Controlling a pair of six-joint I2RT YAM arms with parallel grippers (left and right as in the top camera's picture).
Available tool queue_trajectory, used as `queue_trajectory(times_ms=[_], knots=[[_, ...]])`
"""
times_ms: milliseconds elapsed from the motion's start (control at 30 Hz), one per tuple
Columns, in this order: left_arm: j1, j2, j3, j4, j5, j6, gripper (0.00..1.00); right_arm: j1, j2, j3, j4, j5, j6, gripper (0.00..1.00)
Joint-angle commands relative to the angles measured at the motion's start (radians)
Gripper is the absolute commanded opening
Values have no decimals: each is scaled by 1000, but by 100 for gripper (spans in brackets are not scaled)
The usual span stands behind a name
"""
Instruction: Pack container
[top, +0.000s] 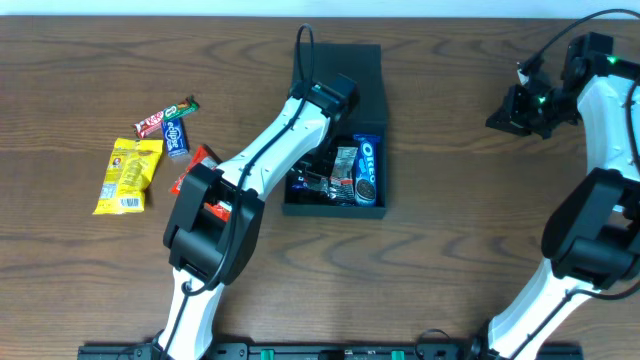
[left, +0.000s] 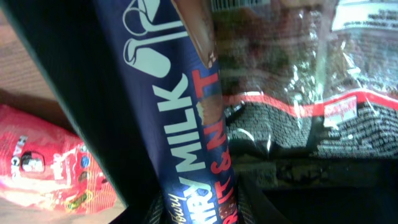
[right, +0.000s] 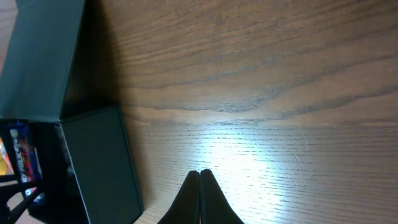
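Observation:
The Dairy Milk chocolate bar is inside the container, between the container's side and the clear packet, so it is time to open my left gripper.
The black container (top: 372, 90) stands at the table's middle with its flap lid (top: 345, 58) open at the far side. An Oreo packet (top: 367, 167) and a silver packet (top: 345, 163) lie inside. My left gripper (top: 306, 178) reaches down into the container. In the left wrist view it (left: 199, 208) is shut on a dark blue Dairy Milk chocolate bar (left: 168, 106), next to a clear packet (left: 298, 68) and the container's wall (left: 68, 93). My right gripper (top: 505, 118) is shut and empty at the far right, above bare wood (right: 199, 173).
Loose snacks lie left of the container: a yellow packet (top: 130, 175), a red and green candy stick (top: 153, 123), a small blue packet (top: 176, 137) and a red packet (top: 202, 160) half under the left arm, which also shows in the left wrist view (left: 43, 168). The container also shows in the right wrist view (right: 99, 162).

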Motion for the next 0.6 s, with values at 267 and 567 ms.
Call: queue_trajectory(times_ms=[267, 567], knots=[[5, -49, -4, 14, 15, -55, 45, 2, -4, 20, -19, -8, -8, 1], [7, -103, 12, 30, -5, -53, 48, 12, -4, 20, -23, -8, -8, 2]])
